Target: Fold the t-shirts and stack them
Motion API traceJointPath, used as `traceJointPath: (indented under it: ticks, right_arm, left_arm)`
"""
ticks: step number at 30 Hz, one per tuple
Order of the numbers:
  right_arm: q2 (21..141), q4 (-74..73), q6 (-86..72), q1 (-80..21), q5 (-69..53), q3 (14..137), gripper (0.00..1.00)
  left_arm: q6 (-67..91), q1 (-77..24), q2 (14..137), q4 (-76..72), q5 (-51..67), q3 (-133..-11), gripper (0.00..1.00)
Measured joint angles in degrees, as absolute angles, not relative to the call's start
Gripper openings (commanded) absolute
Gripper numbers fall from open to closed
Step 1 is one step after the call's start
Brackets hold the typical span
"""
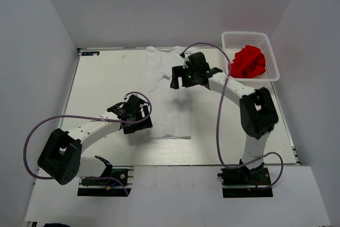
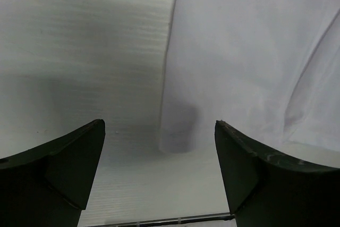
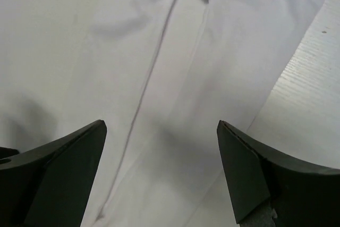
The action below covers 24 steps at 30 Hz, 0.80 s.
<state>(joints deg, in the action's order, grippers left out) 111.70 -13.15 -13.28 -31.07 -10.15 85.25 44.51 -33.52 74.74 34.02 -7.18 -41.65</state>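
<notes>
My left gripper takes hold of the white t-shirt's near corner next, to fold toward the collar, and the other corner stays for my right gripper.
The white t-shirt (image 1: 169, 97) lies flat on the table as a long narrow strip, collar at the far end. My left gripper (image 1: 135, 114) is open and empty at the shirt's near left corner. In the left wrist view that corner (image 2: 175, 136) lies just beyond my open gripper (image 2: 159, 125), and the cloth (image 2: 244, 46) fills the upper right. My right gripper (image 1: 181, 77) is open and empty above the shirt's far right part. In the right wrist view my gripper (image 3: 161, 125) hangs over folded white cloth (image 3: 159, 51). The red t-shirt (image 1: 247, 61) lies crumpled in the basket.
The white mesh basket (image 1: 268, 38) stands at the far right corner of the table. Bare table (image 1: 106, 83) lies left of the shirt, and it also shows in the right wrist view (image 3: 311, 99). Grey walls enclose the table on three sides.
</notes>
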Motion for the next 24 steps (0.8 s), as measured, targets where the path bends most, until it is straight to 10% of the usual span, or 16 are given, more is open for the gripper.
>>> traceJointPath:
  ticks: [6,24]
  right_arm:
    - [96.2,-9.5,-18.2,-31.1,-10.9,65.3,0.90]
    - [85.7,-13.6,-28.4,-36.4,-21.2,41.7,0.80]
  left_arm:
    - [43.2,-33.5,71.3,30.3,-2.1,-34.2,0.88]
    - [42.9,-33.9,69.7,19.7,8.3,-27.4,0.22]
